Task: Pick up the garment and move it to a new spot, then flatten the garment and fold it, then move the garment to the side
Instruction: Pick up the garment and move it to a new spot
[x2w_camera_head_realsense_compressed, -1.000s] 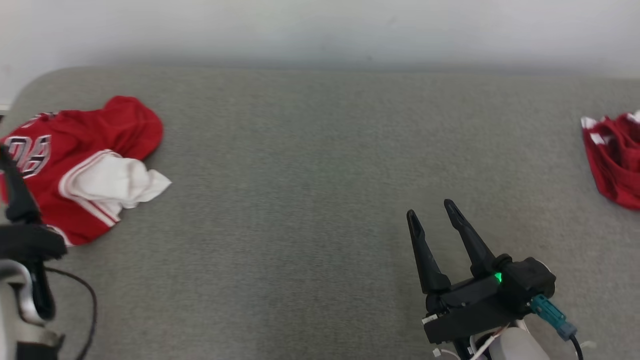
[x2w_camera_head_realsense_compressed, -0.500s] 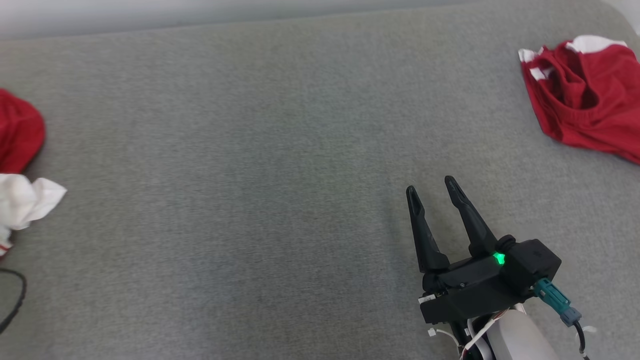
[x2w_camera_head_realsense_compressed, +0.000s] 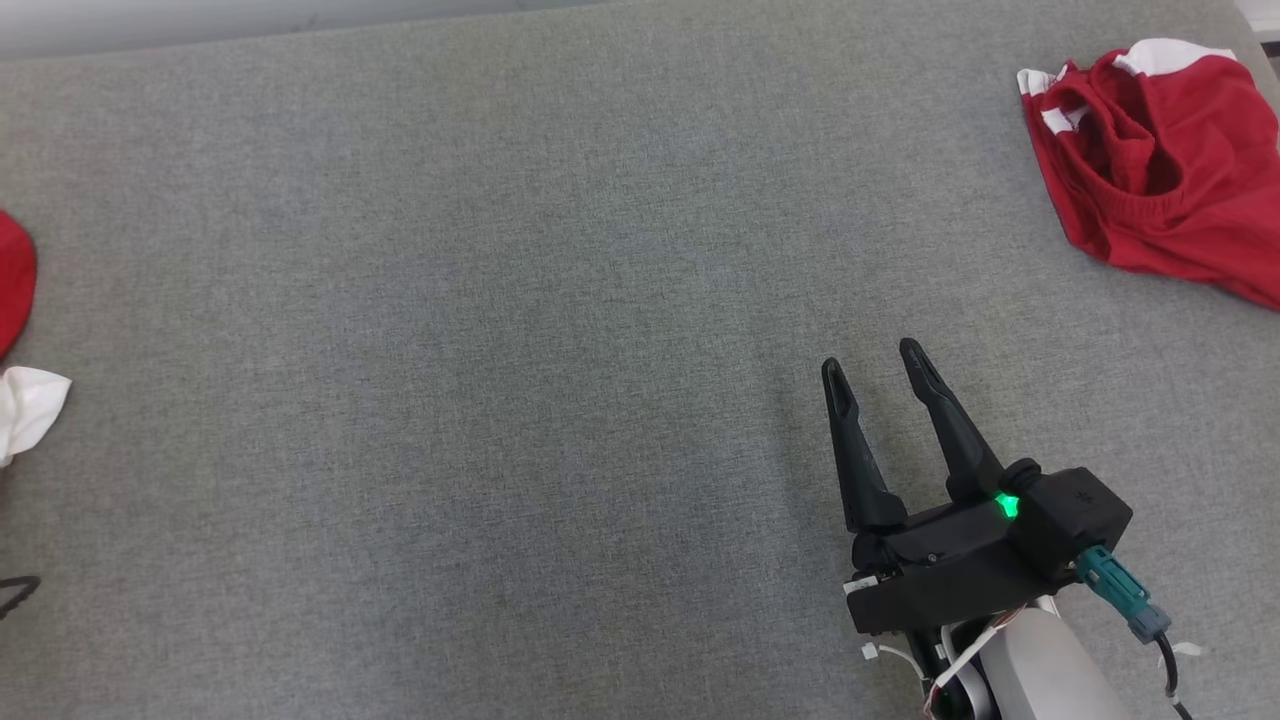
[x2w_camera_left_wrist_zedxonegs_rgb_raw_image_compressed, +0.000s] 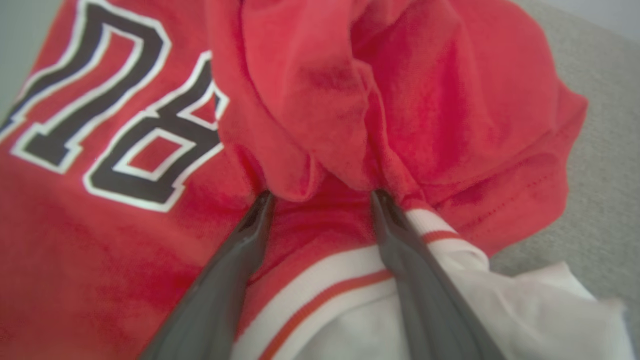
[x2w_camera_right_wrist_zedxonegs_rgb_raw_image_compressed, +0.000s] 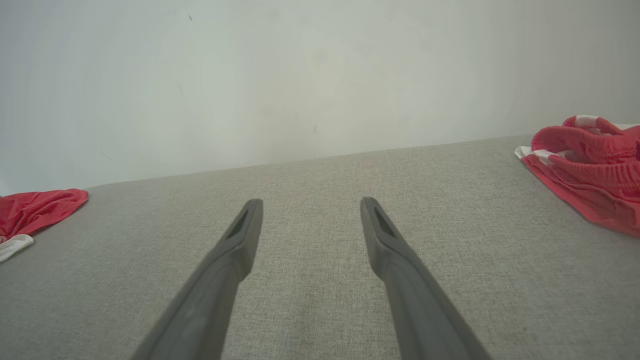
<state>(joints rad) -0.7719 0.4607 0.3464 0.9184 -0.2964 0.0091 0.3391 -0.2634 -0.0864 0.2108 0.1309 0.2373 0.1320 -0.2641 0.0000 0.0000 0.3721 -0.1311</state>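
My left gripper pinches the raised red fold (x2w_camera_left_wrist_zedxonegs_rgb_raw_image_compressed: 322, 207) beside the striped trim next to pick up the garment (x2w_camera_left_wrist_zedxonegs_rgb_raw_image_compressed: 450, 100), since the red cloth there already lies between its open fingers.
The garment (x2w_camera_left_wrist_zedxonegs_rgb_raw_image_compressed: 450, 100) is a crumpled red jersey with a white sleeve, white-and-red trim and black-and-white numerals. In the left wrist view my left gripper (x2w_camera_left_wrist_zedxonegs_rgb_raw_image_compressed: 321, 194) is open, and its two fingertips are pushed into the cloth on either side of a raised red fold. In the head view a sliver of the garment (x2w_camera_head_realsense_compressed: 15, 280) lies at the far left edge. My right gripper (x2w_camera_head_realsense_compressed: 871, 358) hovers open and empty over the grey surface at the lower right. The right wrist view shows my right gripper (x2w_camera_right_wrist_zedxonegs_rgb_raw_image_compressed: 311, 201) with the garment (x2w_camera_right_wrist_zedxonegs_rgb_raw_image_compressed: 40, 205) far off to the left.
A second crumpled red piece with white trim (x2w_camera_head_realsense_compressed: 1160, 170) lies at the far right of the grey fabric surface (x2w_camera_head_realsense_compressed: 500, 350); the right wrist view has that red piece (x2w_camera_right_wrist_zedxonegs_rgb_raw_image_compressed: 595, 165) at its right edge. A pale wall (x2w_camera_right_wrist_zedxonegs_rgb_raw_image_compressed: 320, 75) rises behind the surface.
The head camera has swung right, so the jersey and my left arm slid off the left edge and the second red piece came further in. Both grippers stay open.
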